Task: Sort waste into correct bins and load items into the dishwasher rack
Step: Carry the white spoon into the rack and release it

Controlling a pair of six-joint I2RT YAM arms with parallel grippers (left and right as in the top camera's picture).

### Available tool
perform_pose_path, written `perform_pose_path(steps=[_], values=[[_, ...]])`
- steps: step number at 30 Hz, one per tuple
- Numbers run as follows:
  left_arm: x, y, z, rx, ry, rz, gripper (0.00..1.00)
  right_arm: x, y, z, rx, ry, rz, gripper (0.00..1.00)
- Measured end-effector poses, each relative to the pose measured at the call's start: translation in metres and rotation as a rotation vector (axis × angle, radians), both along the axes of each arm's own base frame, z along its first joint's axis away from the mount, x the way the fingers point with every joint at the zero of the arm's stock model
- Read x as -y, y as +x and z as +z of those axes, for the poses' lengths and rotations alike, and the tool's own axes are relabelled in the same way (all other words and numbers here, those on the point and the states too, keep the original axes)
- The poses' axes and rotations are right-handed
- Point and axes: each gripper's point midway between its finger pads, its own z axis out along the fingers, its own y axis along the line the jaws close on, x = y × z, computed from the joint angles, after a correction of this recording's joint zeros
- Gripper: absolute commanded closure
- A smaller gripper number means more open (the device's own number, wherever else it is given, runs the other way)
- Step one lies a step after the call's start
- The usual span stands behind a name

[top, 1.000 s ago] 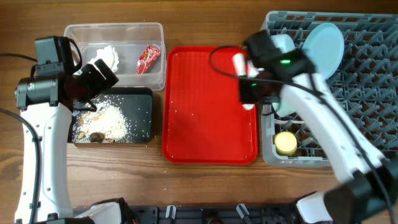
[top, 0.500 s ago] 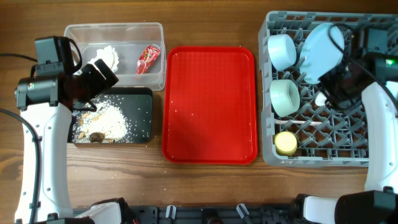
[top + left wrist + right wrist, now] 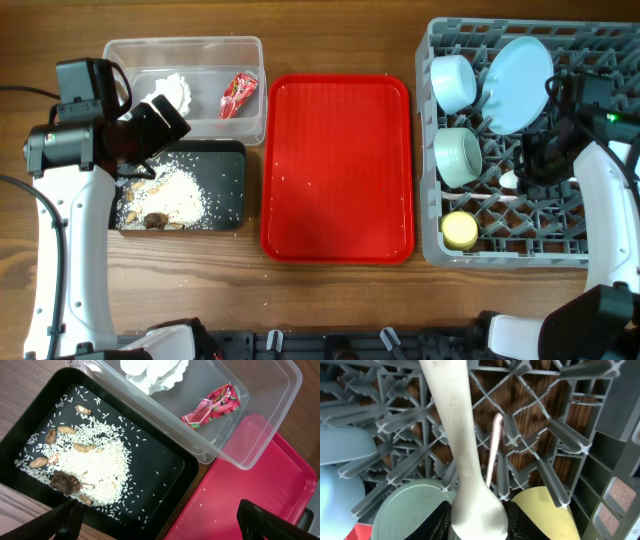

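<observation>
The white spoon is above open grid and grey pegs and would end in the rack (image 3: 600, 60), so the robot's right gripper should open.
My right gripper (image 3: 537, 165) (image 3: 479, 521) is shut on the bowl end of the white spoon (image 3: 455, 435), whose handle points out over the grey dishwasher rack (image 3: 600, 60). A thin white utensil handle (image 3: 494, 445) lies in the grid below. The rack holds the light blue plate (image 3: 520, 70), two pale bowls (image 3: 452, 82) (image 3: 458, 157) and the yellow cup (image 3: 460, 230) (image 3: 550, 515). My left gripper (image 3: 150, 125) (image 3: 160, 525) is open and empty above the black tray (image 3: 232, 190) (image 3: 165, 470) of rice and scraps (image 3: 95, 465). The clear tub (image 3: 250, 45) holds the tissue (image 3: 172, 92) (image 3: 155, 372) and red wrapper (image 3: 238, 95) (image 3: 212, 407).
The flat red serving tray (image 3: 335, 170) (image 3: 250, 480) lies between the bins and the rack, bare but for a few rice grains. Upright grey pegs (image 3: 555, 435) stand close round the spoon. Wooden table (image 3: 330, 300) shows along the front.
My right arm has swung from the red tray's right edge over to the rack with the spoon, then dropped lower among the pegs. The left arm has not moved.
</observation>
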Motion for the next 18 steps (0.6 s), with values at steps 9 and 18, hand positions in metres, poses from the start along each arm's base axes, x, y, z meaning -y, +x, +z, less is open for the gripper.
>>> perform_pose_path(steps=[9, 18], values=[[0.0, 0.0, 0.0, 0.0, 0.0, 0.0, 0.0, 0.001, 0.006, 0.008, 0.03, -0.028, 0.147, 0.05], [0.0, 0.0, 0.0, 0.0, 0.0, 0.0, 0.0, 0.001, 0.007, 0.076, 0.273, -0.146, 0.266, 0.0]])
